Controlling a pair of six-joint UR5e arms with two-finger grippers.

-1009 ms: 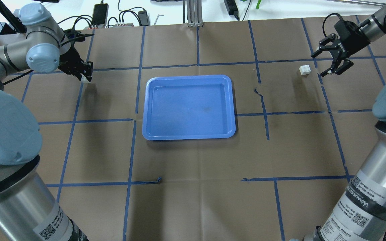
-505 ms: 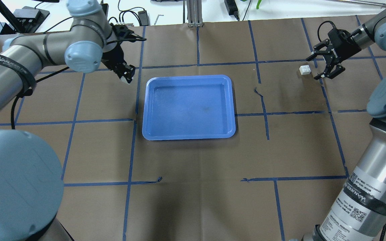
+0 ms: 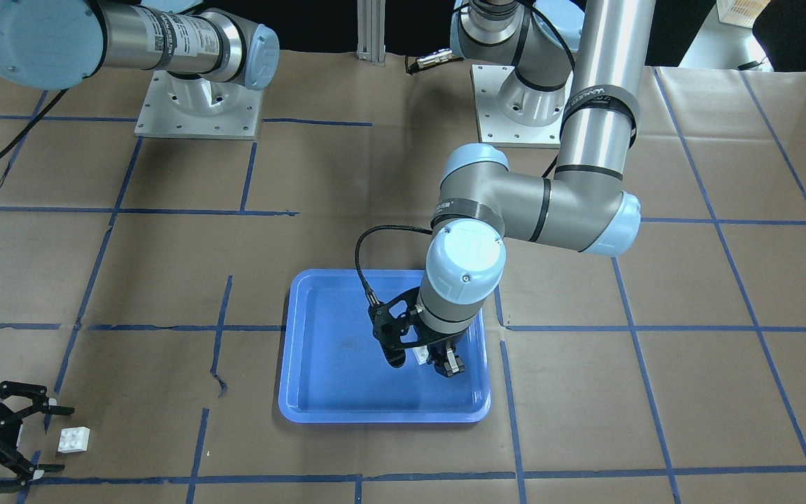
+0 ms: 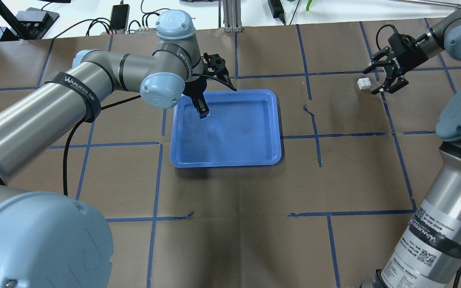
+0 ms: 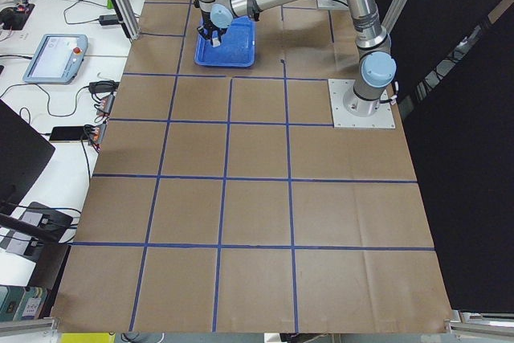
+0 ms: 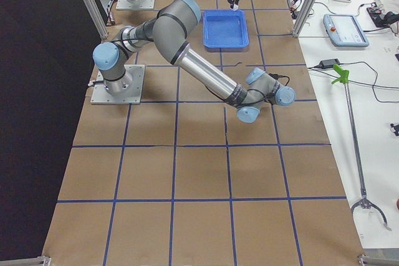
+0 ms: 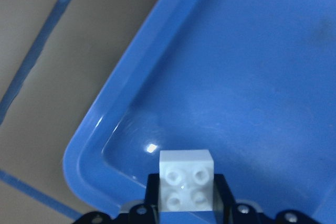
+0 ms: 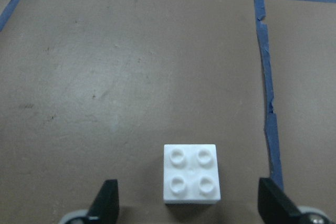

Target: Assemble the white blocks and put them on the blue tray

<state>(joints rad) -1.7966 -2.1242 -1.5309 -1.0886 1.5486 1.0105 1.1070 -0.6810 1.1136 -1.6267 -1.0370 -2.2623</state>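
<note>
The second white block needs to be grabbed next by its opposite sides with my right gripper, so that the blocks can be assembled on the blue tray.
My left gripper is shut on one white block and holds it well above the floor of the blue tray, near the tray's far left corner. It also shows in the front-facing view with the block in it. The second white block lies studs up on the brown paper at the far right. My right gripper is open and low, with that block between its fingers and touching neither.
The tray sits mid-table on brown paper crossed by blue tape lines. Cables, a phone and chargers lie past the far edge. My left arm's forearm stretches across the table's left half.
My left arm has swung right with the white block, from the table's far left to over the tray. My right gripper has moved down, closing in around the other block.
</note>
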